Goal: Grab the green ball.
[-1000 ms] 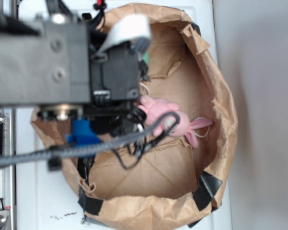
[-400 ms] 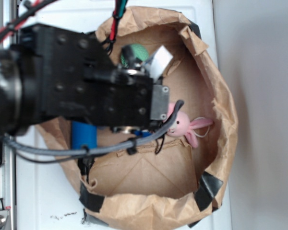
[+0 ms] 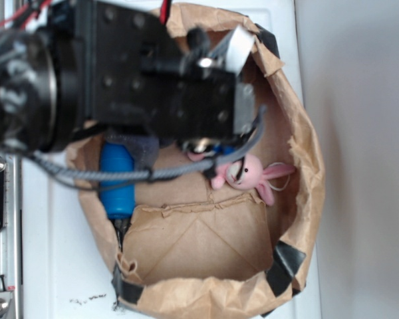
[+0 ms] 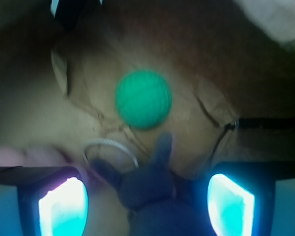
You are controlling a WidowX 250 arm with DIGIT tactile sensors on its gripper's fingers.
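I should reach the green ball with my gripper and grab it by its round sides. Then my gripper can lift the ball clear of the paper bag.
In the wrist view the green ball lies on the brown paper floor of the bag, ahead of my gripper and apart from it. The gripper is open, its two glowing fingertips spread wide at the bottom of the frame. A dark blue plush toy lies under the gap between them and is not gripped. In the exterior view my black arm covers the upper part of the bag and hides the ball.
A crumpled brown paper bag with black tape corners surrounds everything. A pink plush bunny lies right of the middle. A blue cylinder rests by the left wall. A white ring lies near the dark plush.
The arm has swung up and to the right over the bag's far side. It now hides the green ball, which showed earlier, and the bunny's head is uncovered.
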